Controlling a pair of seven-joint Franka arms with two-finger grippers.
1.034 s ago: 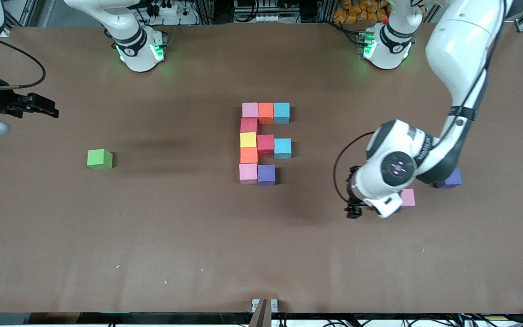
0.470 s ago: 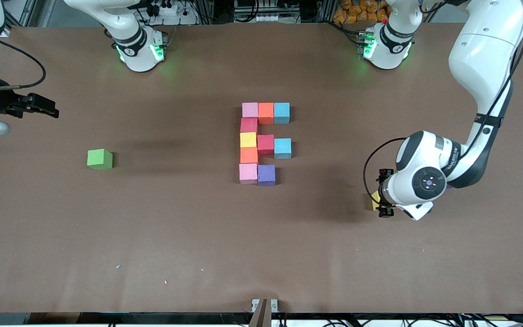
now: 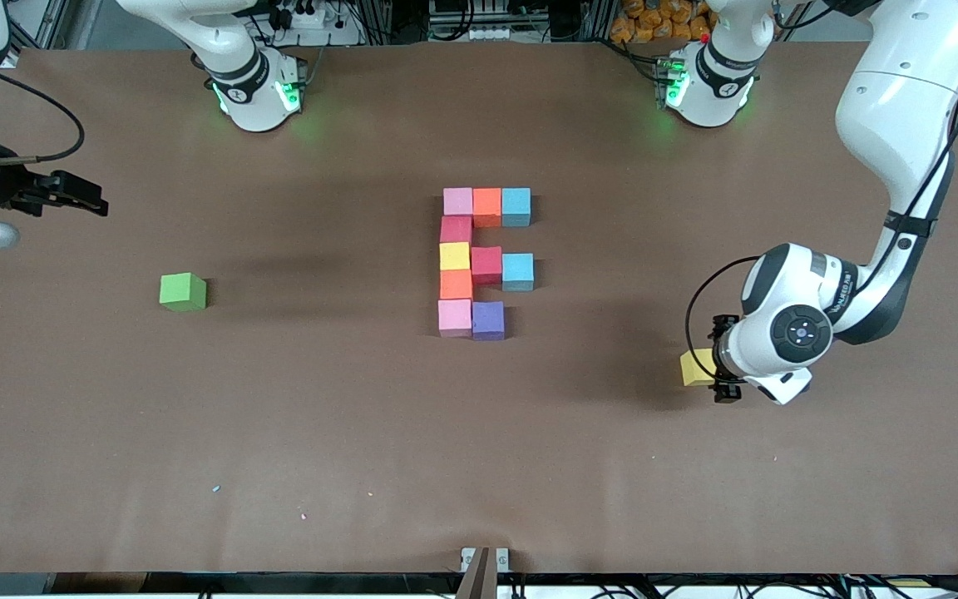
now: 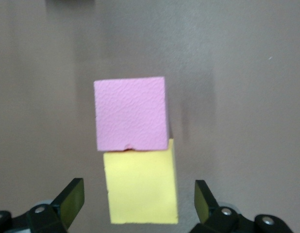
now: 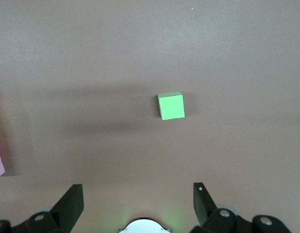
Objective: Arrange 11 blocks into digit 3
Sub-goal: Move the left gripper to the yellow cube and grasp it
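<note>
I need to lower my left gripper before I close it on the yellow block, because its fingers are still above the yellow block's top (image 3: 698, 363).
Ten blocks touch in a figure at the table's middle. Its bar farthest from the front camera is pink (image 3: 458, 200), orange (image 3: 487, 205) and light blue (image 3: 516, 206). The nearest row is pink (image 3: 454, 317) and purple (image 3: 488, 319). Toward the left arm's end lies a loose yellow block (image 3: 696, 368) (image 4: 141, 187) touching a pink block (image 4: 130, 114), which the arm hides in the front view. My left gripper (image 4: 139, 194) hangs open over them, the yellow block between its fingers with gaps on both sides. My right gripper (image 5: 139, 194) (image 3: 80, 200) waits open, high at the right arm's end.
A single green cube (image 3: 183, 292) (image 5: 171, 105) sits alone toward the right arm's end of the table. Both arm bases (image 3: 254, 87) (image 3: 708, 79) stand along the table's edge farthest from the front camera. Bare brown table (image 3: 362, 433) lies nearer the front camera.
My left arm has swung toward its own end of the table, uncovering the yellow block and now covering the loose pink one. The right arm has not moved.
</note>
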